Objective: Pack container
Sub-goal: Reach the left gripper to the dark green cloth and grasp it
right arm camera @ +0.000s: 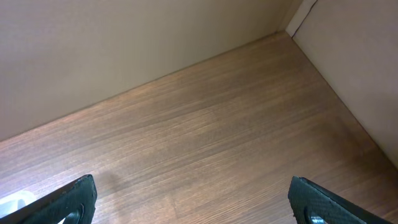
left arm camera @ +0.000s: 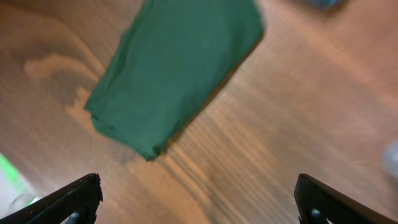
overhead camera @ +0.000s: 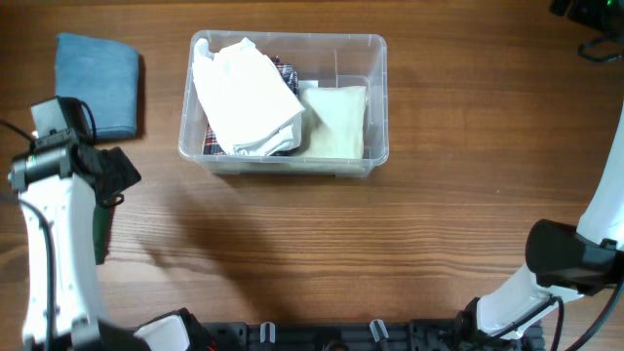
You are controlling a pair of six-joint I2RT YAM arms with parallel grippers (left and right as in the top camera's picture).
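Observation:
The folded green cloth has to go into the container and stay folded, so the left gripper next needs to grip the cloth midway along its long side.
The clear plastic container stands at the back middle of the table. In it lie a bunched white cloth, a cream folded cloth and a plaid item partly under the white one. My left gripper is open and empty above the table, just short of a folded green cloth. In the overhead view this cloth peeks out beside the left arm. My right gripper is open and empty over bare wood at the back right.
A folded blue cloth lies at the back left, left of the container. The right arm sits at the front right corner. A wall borders the table in the right wrist view. Black cables lie at the back right.

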